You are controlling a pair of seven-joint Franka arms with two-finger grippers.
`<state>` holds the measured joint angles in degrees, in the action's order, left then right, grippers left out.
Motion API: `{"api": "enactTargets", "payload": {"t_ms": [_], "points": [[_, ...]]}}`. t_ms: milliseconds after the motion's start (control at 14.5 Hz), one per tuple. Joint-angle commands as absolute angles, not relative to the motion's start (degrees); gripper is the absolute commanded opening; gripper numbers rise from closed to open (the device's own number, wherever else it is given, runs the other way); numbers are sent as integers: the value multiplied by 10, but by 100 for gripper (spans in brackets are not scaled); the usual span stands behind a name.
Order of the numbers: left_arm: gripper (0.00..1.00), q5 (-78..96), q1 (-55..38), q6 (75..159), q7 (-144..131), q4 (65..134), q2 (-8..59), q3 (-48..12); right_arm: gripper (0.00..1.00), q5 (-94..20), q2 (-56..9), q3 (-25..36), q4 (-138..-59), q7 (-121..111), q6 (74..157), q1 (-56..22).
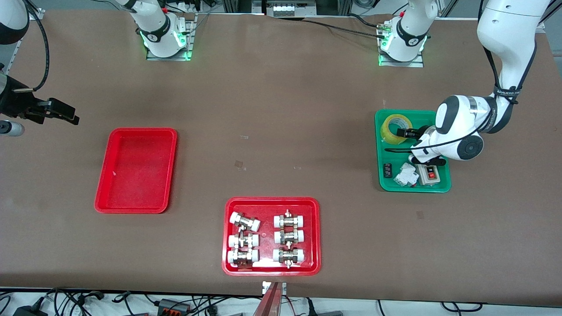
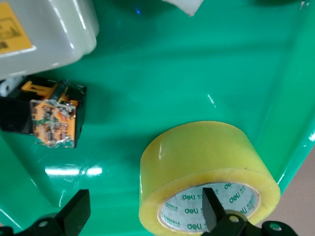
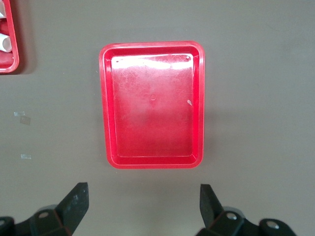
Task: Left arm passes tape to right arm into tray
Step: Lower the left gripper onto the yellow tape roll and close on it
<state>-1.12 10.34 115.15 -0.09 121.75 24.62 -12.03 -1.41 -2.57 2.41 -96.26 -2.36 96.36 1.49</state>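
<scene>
One finger is inside the tape's core (image 2: 189, 209) and the other is beside the yellow ring (image 2: 197, 152), so it is time for my left gripper to close on the tape.
The yellow tape (image 1: 394, 127) stands in the green tray (image 1: 380, 177), at the tray's end nearest the robot bases. My left gripper (image 1: 406, 131) is low over it and open. In the left wrist view one finger (image 2: 210, 209) is inside the core of the tape (image 2: 206, 152) and the other finger (image 2: 78, 210) is outside the ring, so my left gripper (image 2: 144, 210) straddles the ring's wall. The plain red tray (image 1: 136, 169) lies empty toward the right arm's end. My right gripper (image 1: 61, 113) waits open and empty, high over the table beside that tray (image 3: 152, 103), as the right wrist view (image 3: 142, 202) shows.
The green tray also holds a grey switch box (image 1: 428, 174), a white part (image 1: 406, 175) and a small black part (image 1: 387, 170); a black-and-orange component (image 2: 51, 115) shows beside the tape. A red tray with several white-capped metal fittings (image 1: 294, 256) lies nearest the front camera.
</scene>
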Motion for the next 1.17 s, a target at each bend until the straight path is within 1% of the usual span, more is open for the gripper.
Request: {"api": "enactTargets", "payload": {"t_ms": [0,69,138,275,413,620,688,895,1101], "points": [[88,-4,109,1156,11,1217,244,-124,100,-18,-31,27,-951,-32,958,13],[61,-4,109,1153,11,1217,243,-124,100,-18,-31,27,-951,-32,958,13],[50,-4,104,1146,21,1216,243,-124,100,-18,-31,27,-951,-32,957,13],[25,-4,104,1141,73,1214,242,-124,100,-18,-31,27,-951,-32,959,13],[12,-5,104,1137,188,1210,241,-124,100,-18,-31,27,-951,-32,960,13],[2,-4,110,1132,206,1208,240,-123,100,-18,-32,27,-951,-32,962,14],[1,-1,110,1120,204,1199,239,-123,100,-19,-32,28,-951,-32,963,14],[1,-1,105,1019,173,1122,242,-124,100,-19,-32,27,-951,-32,962,13],[1,-1,91,860,178,989,240,-132,100,-19,-32,27,-951,-32,960,13]]}}
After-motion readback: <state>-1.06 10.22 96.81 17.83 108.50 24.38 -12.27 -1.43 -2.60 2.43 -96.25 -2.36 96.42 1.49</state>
